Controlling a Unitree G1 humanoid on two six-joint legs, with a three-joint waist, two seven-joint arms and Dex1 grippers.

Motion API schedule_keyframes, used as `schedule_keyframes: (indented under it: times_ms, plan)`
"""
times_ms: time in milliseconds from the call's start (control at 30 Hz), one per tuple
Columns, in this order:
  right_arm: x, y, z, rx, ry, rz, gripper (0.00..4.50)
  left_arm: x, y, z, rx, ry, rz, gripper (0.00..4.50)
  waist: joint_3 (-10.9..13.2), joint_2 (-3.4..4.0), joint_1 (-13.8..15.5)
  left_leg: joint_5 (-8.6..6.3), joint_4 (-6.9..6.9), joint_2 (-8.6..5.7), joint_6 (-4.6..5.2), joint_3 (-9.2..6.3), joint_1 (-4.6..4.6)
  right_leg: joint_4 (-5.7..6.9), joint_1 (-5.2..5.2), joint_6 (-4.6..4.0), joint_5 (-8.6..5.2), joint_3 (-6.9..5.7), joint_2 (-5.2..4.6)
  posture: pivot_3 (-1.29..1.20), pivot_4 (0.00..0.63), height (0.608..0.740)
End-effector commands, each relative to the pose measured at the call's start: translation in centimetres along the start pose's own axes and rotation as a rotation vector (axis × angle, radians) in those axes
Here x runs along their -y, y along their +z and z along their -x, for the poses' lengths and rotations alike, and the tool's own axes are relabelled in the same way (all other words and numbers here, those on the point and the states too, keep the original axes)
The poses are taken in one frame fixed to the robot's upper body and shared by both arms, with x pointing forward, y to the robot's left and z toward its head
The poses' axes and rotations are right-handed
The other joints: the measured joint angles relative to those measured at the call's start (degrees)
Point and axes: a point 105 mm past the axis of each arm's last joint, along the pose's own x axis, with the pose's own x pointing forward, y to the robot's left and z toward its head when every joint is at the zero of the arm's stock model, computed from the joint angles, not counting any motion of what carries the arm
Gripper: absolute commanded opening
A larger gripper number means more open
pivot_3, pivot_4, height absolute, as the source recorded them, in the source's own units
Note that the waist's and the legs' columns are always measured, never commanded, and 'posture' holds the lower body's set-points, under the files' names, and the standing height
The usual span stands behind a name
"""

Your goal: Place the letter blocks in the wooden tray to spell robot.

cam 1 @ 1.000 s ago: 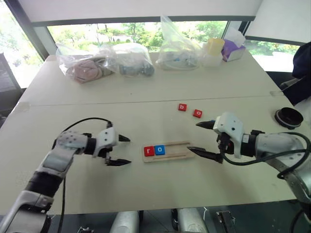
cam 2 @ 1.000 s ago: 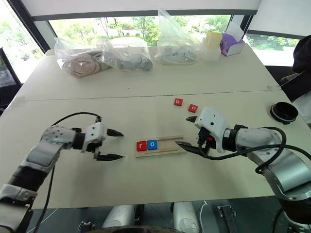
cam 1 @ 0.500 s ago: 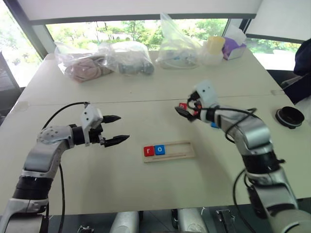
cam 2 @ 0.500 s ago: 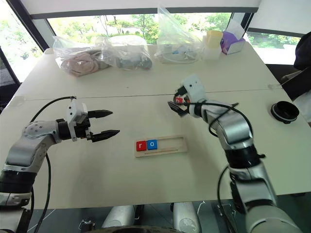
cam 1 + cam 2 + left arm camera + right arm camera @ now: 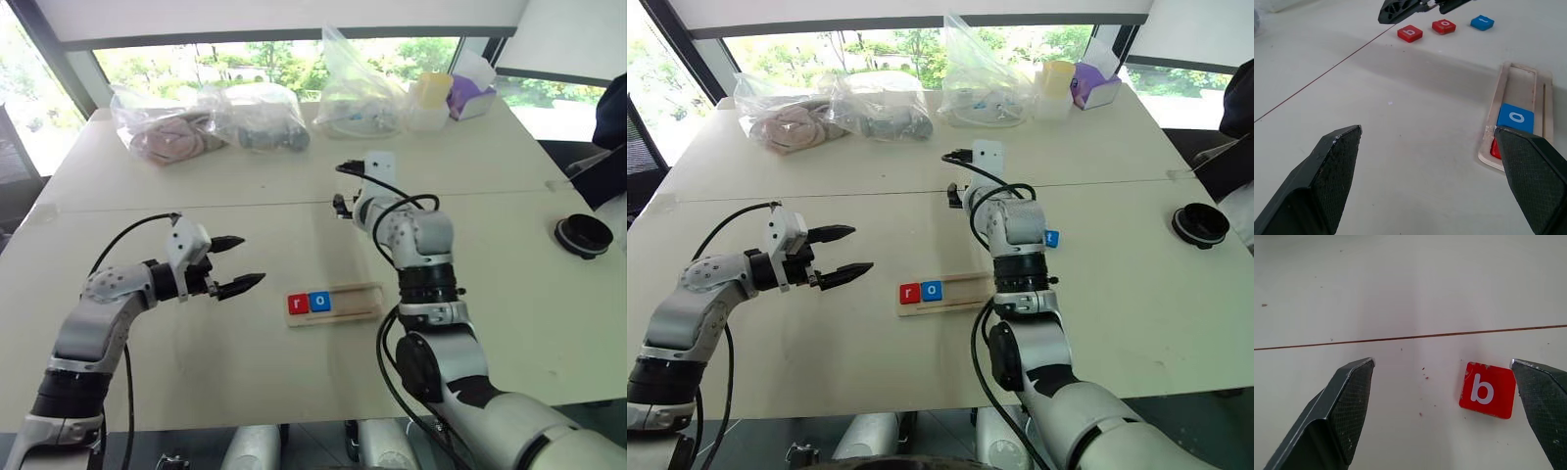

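Note:
My right gripper should move down first and then close on the b block, because my fingertips are above the red b block in the right wrist view.
The wooden tray lies mid-table with a red r block and a blue o block at its left end. Beyond it lie a red b block, a red o block and a blue t block. My right gripper hovers open over the table, the b block just inside one of its fingers. To the left of the tray my left gripper stands open and empty, pointing toward it.
Clear plastic bags with soft items, a yellow cup and a purple tissue box line the far side. A black round lid sits near the right edge. A seam crosses the table beyond the loose blocks.
My right arm swung from the tray's right end forward to the b block, its wrist rolling over. The left gripper rose a little and turned more level.

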Motion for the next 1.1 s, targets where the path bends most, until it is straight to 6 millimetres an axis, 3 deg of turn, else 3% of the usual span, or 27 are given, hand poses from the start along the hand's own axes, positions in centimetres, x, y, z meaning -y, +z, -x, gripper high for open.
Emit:
schedule_keyframes:
  times_ms: [33,433,1100]
  plan:
    - [-0.3,1.3,0.0,0.046,-0.031,-0.015,4.5,-0.4,1.8,0.8,0.05,0.018,-0.057,4.46,0.0,0.0,0.0,0.0,-0.01,0.0,0.0,0.01,0.0,0.0,0.0,0.0,0.0,0.0,0.0,0.0,0.15,0.74]
    - [-1.3,-2.1,-1.5,-0.085,-0.044,-0.049,4.5,1.7,4.0,1.2,0.063,-0.129,-0.141,4.46,0.0,0.01,-1.5,0.0,-0.02,0.03,0.0,0.04,0.04,0.01,0.03,0.0,0.0,0.01,0.03,0.0,0.15,0.74]
    - [-0.4,-0.9,-1.5,-0.034,-0.055,-0.02,4.5,1.2,4.2,0.3,0.085,-0.093,-0.13,4.46,0.0,0.02,-1.5,0.0,-0.03,0.27,0.01,0.0,0.06,-0.01,0.04,-0.13,0.03,0.05,0.44,0.0,0.15,0.74]
